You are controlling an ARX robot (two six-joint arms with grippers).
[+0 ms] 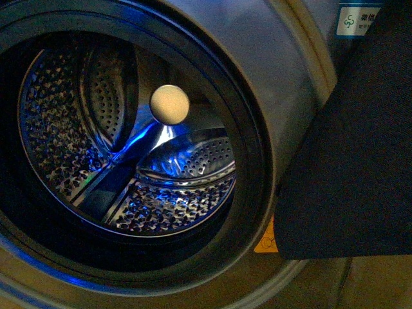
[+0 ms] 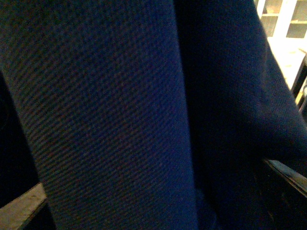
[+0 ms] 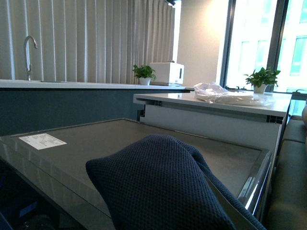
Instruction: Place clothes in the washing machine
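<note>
My left gripper takes hold of the navy garment by its hanging fold (image 2: 184,158) next, to put the garment into the washing machine's drum.
The washing machine (image 1: 283,84) fills the front view, grey, with its round dark-rimmed opening and an empty perforated steel drum (image 1: 129,141) with a cream hub (image 1: 169,103). The clothes (image 1: 351,161), a dark navy waffle-knit garment, hang outside the machine to the right of the opening. In the right wrist view the clothes (image 3: 163,191) bunch up over my right gripper, which is shut on them; its fingers are hidden. In the left wrist view the clothes (image 2: 110,120) cover nearly everything, and my left gripper is open but hidden behind them.
An orange warning sticker (image 1: 267,239) sits at the door rim's lower right. The right wrist view looks across the machine's flat grey top (image 3: 96,139) toward a white counter (image 3: 216,103), a tap (image 3: 29,50), potted plants and curtains.
</note>
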